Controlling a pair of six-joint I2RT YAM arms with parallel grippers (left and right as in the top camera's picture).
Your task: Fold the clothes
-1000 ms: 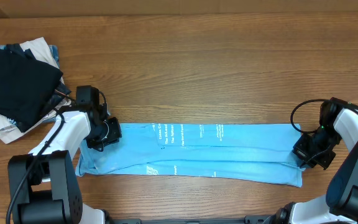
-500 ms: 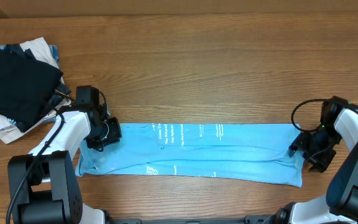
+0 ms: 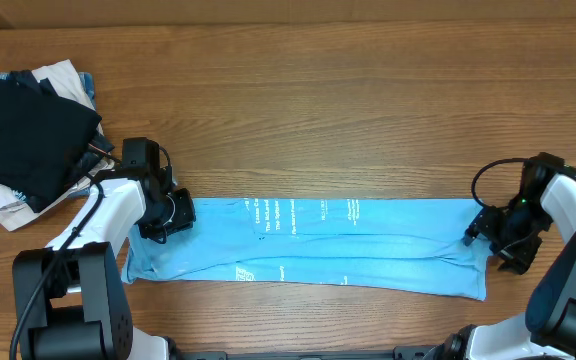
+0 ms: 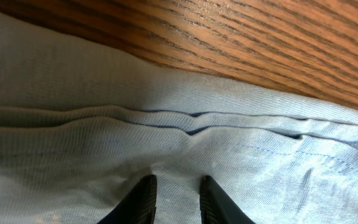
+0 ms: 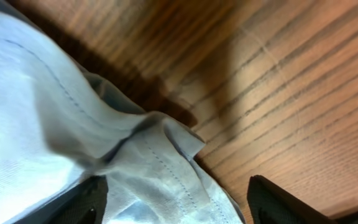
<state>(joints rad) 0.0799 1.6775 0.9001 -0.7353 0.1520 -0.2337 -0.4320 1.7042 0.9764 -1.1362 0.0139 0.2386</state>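
My right gripper next needs to grab the crumpled hem (image 3: 476, 252) at the end of the T-shirt band, to fold that end over the band (image 3: 318, 242).
The clothes (image 3: 328, 245), a sky-blue T-shirt folded into a long narrow band, lie across the near part of the table with white lettering (image 3: 273, 213) on top. At the band's left end my left gripper (image 3: 173, 212) has its fingers close together on the cloth. In the left wrist view, blue fabric (image 4: 166, 93) fills the narrow gap at the left gripper (image 4: 174, 182). My right gripper (image 3: 488, 240) stands open at the band's right end. Its wide-spread fingers (image 5: 278, 199) straddle the crumpled hem (image 5: 160, 168), which lies loose on the wood.
A pile of folded garments sits at the far left, a black one (image 3: 28, 135) on top of white and beige ones (image 3: 8, 205). Bare wooden table (image 3: 348, 100) stretches behind the shirt. Both arm bases stand at the near edge.
The right gripper has opened and let go of the shirt's right end, and has drawn slightly to the right. The left arm and the shirt have stayed in place.
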